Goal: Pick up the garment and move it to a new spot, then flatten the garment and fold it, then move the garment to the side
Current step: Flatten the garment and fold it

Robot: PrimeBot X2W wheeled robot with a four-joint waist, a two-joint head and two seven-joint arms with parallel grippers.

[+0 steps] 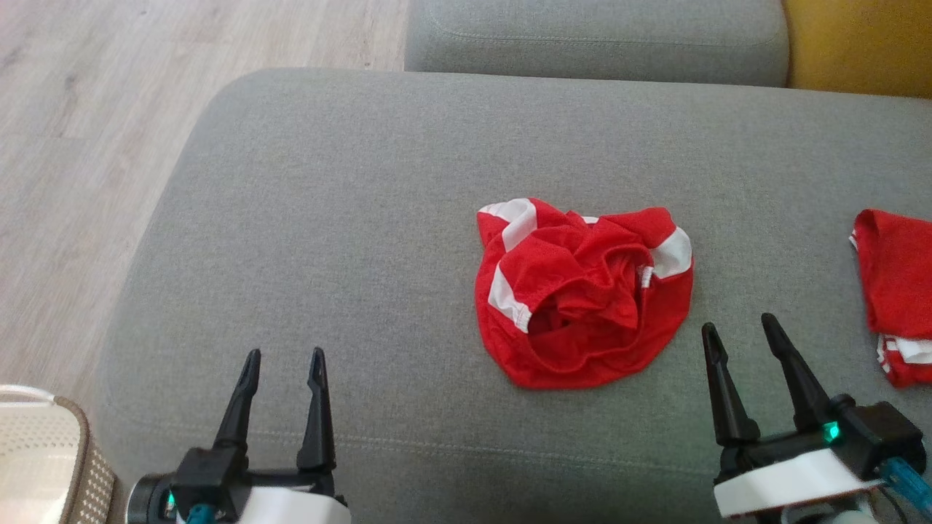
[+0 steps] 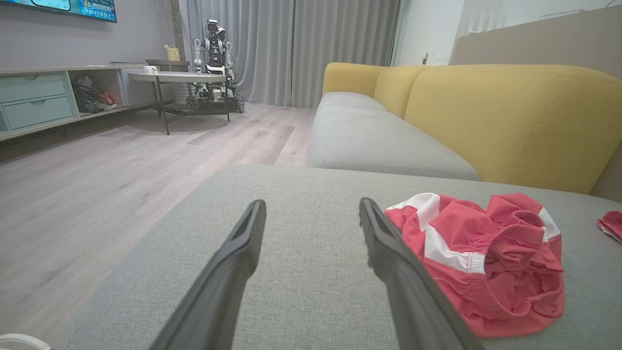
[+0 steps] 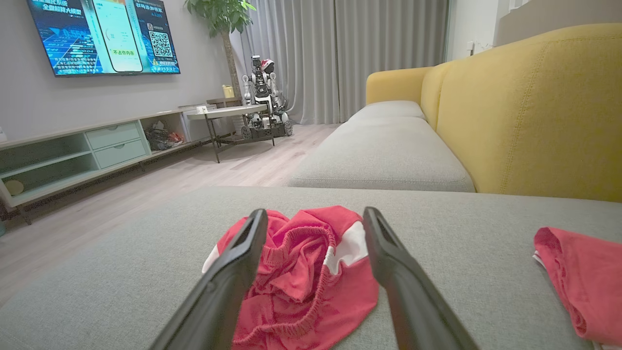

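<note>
My left gripper grabs the white stripe by its end at the elastic waistband (image 1: 522,318) next, to spread the bunched garment flat on the cushion (image 1: 349,218).
A crumpled red garment (image 1: 582,295) with white stripes and an elastic waistband lies bunched on the grey sofa cushion (image 1: 328,218). My right gripper (image 1: 743,329) is open, just right of and slightly nearer than the garment, holding nothing. My left gripper (image 1: 285,362) is open over bare cushion, well to the left of the garment. In the left wrist view the garment (image 2: 486,262) lies to the right of the open gripper (image 2: 311,209). In the right wrist view the garment (image 3: 306,272) sits ahead, between and under the spread fingers of the gripper (image 3: 313,216).
A second red and white garment (image 1: 899,291) lies folded at the cushion's right edge. A woven basket (image 1: 44,458) stands at the lower left on the wooden floor (image 1: 73,145). Yellow sofa backrest (image 3: 534,112) beyond; another robot (image 2: 214,63) and a table stand across the room.
</note>
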